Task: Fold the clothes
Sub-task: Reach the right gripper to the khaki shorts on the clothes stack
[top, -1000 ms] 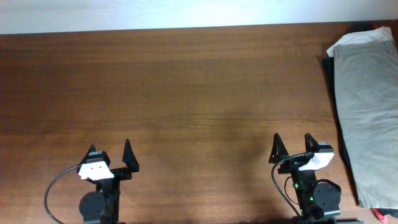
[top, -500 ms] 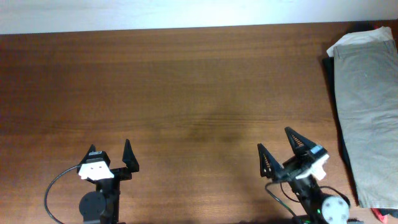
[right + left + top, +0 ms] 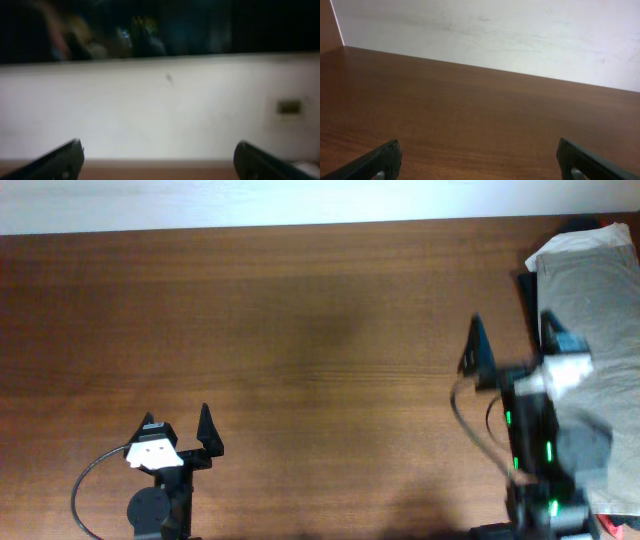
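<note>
The right gripper grabs the far end of the pale khaki clothes, near the white cloth [image 3: 582,263], next, to lay them out lengthwise for folding.
The pale khaki clothes [image 3: 590,295] lie folded long at the table's right edge in the overhead view, on top of a dark garment [image 3: 528,290]. My right gripper [image 3: 512,340] is open and raised, just left of the clothes and partly over their left edge. In the right wrist view its fingers [image 3: 157,160] are wide apart and empty, facing the white wall. My left gripper [image 3: 177,430] is open and empty at the front left, far from the clothes. In the left wrist view its fingertips [image 3: 480,160] frame bare wood.
The brown wooden table [image 3: 280,320] stretches left of the clothes. A white wall [image 3: 495,35] runs along the far edge. A corner of white cloth [image 3: 565,242] shows at the top of the pile. The right arm [image 3: 540,460] rises from the front right.
My right arm has lifted from its rest at the front right and swung up and toward the clothes. The left arm has not moved.
</note>
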Robot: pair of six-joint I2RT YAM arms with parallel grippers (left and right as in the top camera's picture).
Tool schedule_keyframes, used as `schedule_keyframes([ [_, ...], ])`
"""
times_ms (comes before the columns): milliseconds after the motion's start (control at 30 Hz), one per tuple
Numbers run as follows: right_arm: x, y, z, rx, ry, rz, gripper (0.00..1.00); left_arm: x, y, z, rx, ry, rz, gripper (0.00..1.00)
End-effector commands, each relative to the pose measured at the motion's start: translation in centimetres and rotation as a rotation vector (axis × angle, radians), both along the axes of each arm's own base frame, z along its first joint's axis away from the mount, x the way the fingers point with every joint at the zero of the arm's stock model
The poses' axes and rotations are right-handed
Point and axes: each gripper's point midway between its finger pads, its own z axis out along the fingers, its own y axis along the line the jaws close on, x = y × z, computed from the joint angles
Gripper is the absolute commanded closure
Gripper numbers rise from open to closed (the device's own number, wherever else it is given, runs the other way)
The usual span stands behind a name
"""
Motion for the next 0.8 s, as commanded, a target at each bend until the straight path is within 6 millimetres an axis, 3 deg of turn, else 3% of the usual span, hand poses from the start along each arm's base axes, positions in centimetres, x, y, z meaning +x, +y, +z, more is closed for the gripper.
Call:
schedule_keyframes([
  [0, 6.5, -2.9, 0.2, -0.191, 0.205, -0.219, 0.01, 0.0, 0.1, -0.2, 0.016, 0.007, 0.005, 0.01],
  [167, 15.6, -9.4, -3.3, -0.269, 0.551, -0.413, 0.01, 0.0, 0.1, -0.2, 0.017, 0.007, 0.005, 0.01],
  [267, 19.1, -14.3, -5.0, -0.262, 0.654, -0.516, 0.01, 0.0, 0.1, -0.2, 0.016, 0.007, 0.005, 0.01],
  [300, 19.6, -15.2, -5.4, -0.260, 0.666, -0.537, 0.01, 0.0, 0.1, -0.2, 0.016, 0.007, 0.005, 0.01],
  [433, 20.8, -18.6, -10.4, -0.305, 0.785, -0.566, 0.01, 0.0, 0.1, -0.2, 0.016, 0.007, 0.005, 0.01],
  [533, 21.1, -21.4, -16.1, -0.453, 0.948, -0.550, 0.01, 0.0, 0.1, -0.2, 0.016, 0.007, 0.005, 0.01],
  [633, 20.9, -24.1, -20.9, -0.450, 1.044, -0.583, 0.01, 0.0, 0.1, -0.2, 0.016, 0.007, 0.005, 0.01],
  [767, 20.6, -26.3, -27.2, -0.452, 1.158, -0.577, 0.01, 0.0, 0.1, -0.2, 0.017, 0.007, 0.005, 0.01],
])
